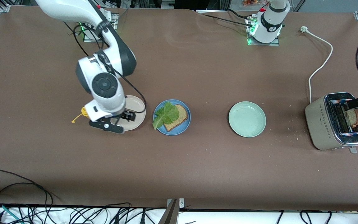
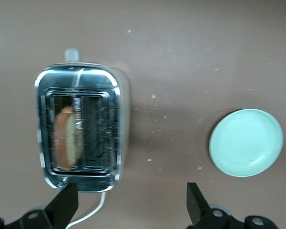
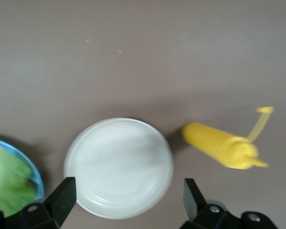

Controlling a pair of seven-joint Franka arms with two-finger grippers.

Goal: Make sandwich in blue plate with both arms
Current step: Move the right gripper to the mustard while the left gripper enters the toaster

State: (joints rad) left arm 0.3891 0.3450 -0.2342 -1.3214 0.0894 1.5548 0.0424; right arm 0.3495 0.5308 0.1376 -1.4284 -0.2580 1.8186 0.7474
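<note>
My left gripper grabs the toast slice in the toaster by its exposed top crust (image 1: pixel 356 117) next, to finish the sandwich on the blue plate (image 1: pixel 174 132).
The blue plate (image 1: pixel 174 132) sits mid-table and holds one slice of brown toast (image 1: pixel 179 116) with a green lettuce leaf (image 1: pixel 165 114) lying partly over it. A second slice of toast (image 1: pixel 354 117) stands in a slot of the toaster (image 1: pixel 322 121) at the left arm's end of the table. My left gripper (image 1: pixel 357 104) hangs open over the toaster and holds nothing. In the left wrist view the slice (image 2: pixel 66 138) shows upright in its slot, clear of the gripper (image 2: pixel 131 207). My right gripper (image 3: pixel 127 200) is open and empty over a cream plate (image 3: pixel 119 167).
The cream plate (image 1: pixel 137 107) lies beside the blue plate toward the right arm's end, with a yellow squeeze bottle (image 1: pixel 84 112) lying past it. A mint-green plate (image 1: pixel 247 119) sits between the blue plate and the toaster. The toaster's white cord (image 1: pixel 320 65) runs toward the left arm's base.
</note>
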